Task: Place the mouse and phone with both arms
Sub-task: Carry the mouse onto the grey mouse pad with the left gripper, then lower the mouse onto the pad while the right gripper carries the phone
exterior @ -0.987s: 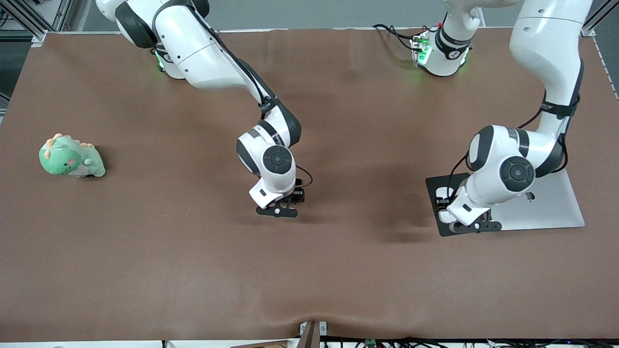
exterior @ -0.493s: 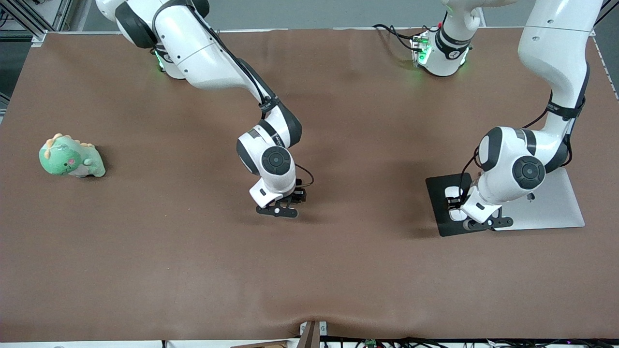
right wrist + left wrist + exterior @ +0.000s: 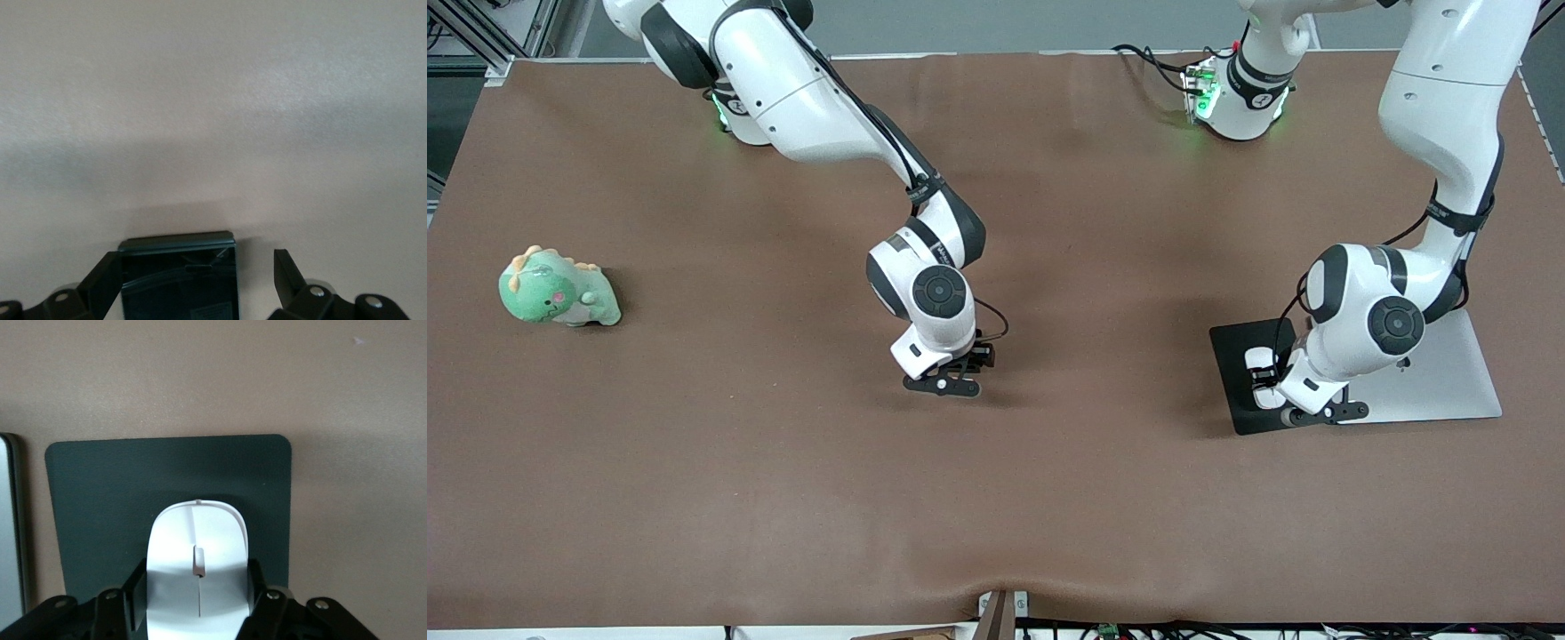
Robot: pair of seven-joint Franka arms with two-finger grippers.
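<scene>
The right gripper grabs the black phone by its long side edges next, to keep the black phone's glossy side (image 3: 180,287) free while placing it.
The white mouse (image 3: 197,547) sits between my left gripper's (image 3: 197,603) fingers, which are closed on its sides, right at the dark pad (image 3: 100,493). In the front view my left gripper (image 3: 1267,380) is low over the pad (image 3: 1227,351) and the mouse (image 3: 1260,359) shows only partly. The black phone (image 3: 179,280) lies flat on the brown table between the fingers of my open right gripper (image 3: 197,283), with a gap on one side. In the front view my right gripper (image 3: 951,373) is low at the table's middle and hides the phone.
A silver slab (image 3: 1449,373) lies beside the pad toward the left arm's end; its edge shows in the left wrist view (image 3: 8,520). A green plush dinosaur (image 3: 556,289) sits near the right arm's end. The brown table cover (image 3: 996,498) is smooth at its near edge.
My left gripper has shifted a little over the pad with the mouse in it, toward the silver slab. My right gripper has barely moved.
</scene>
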